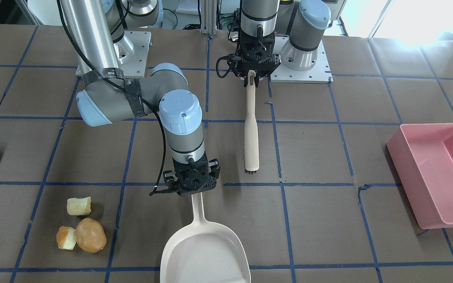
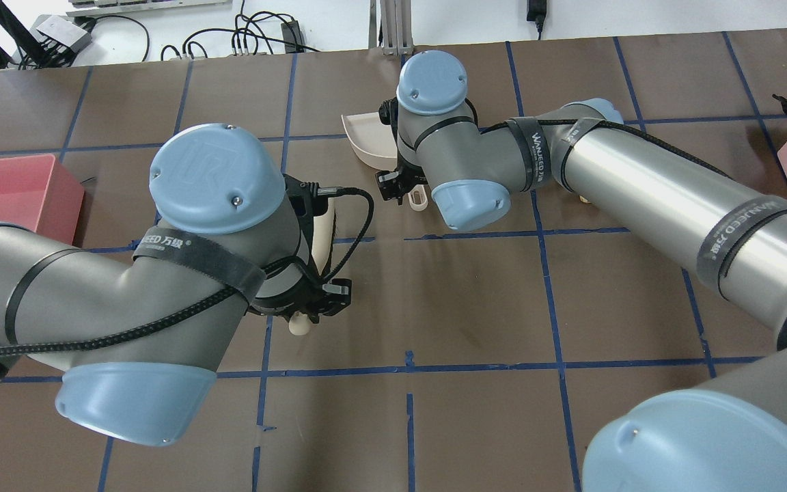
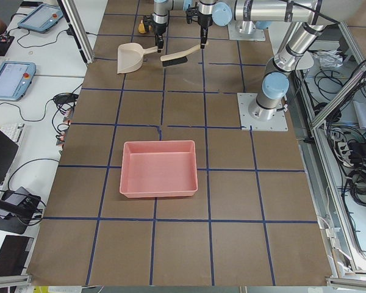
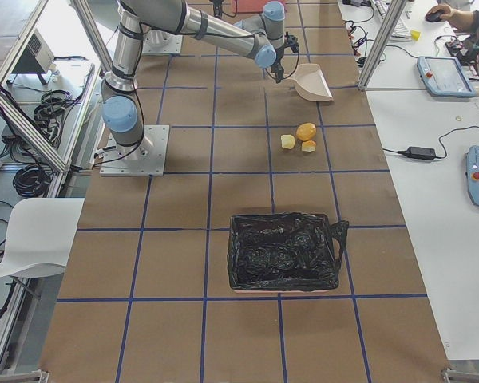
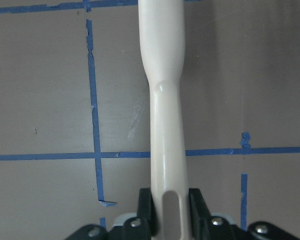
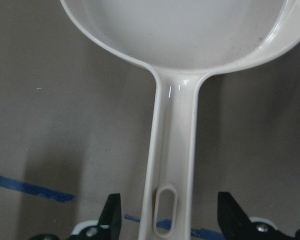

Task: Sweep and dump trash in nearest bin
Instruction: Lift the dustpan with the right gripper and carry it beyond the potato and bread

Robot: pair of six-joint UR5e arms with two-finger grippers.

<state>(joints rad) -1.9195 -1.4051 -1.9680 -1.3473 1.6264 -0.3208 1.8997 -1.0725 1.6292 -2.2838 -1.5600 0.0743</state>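
Observation:
My right gripper grabs the cream dustpan by its slotted handle (image 1: 197,206) next, to hold it for collecting the swept trash (image 1: 90,234).
The trash lies together on the table: a tan-brown potato-like lump (image 1: 91,234), a pale yellow chunk (image 1: 79,206) and an orange chunk (image 1: 66,237). It also shows in the exterior right view (image 4: 306,131). My left gripper (image 1: 251,80) is shut on the handle end of a cream brush (image 1: 251,129), as the left wrist view (image 5: 165,200) shows, with the bristles low over the table. My right gripper (image 1: 195,188) is open around the handle of a cream dustpan (image 1: 205,251). In the right wrist view (image 6: 167,210) its fingers (image 6: 111,215) stand apart from the handle on both sides.
A pink bin (image 1: 435,173) stands on my left side (image 2: 11,191). A bin lined with a black bag (image 4: 283,251) stands on my right side, beyond the trash. Blue tape lines grid the brown table. Both arm bases are bolted at the back.

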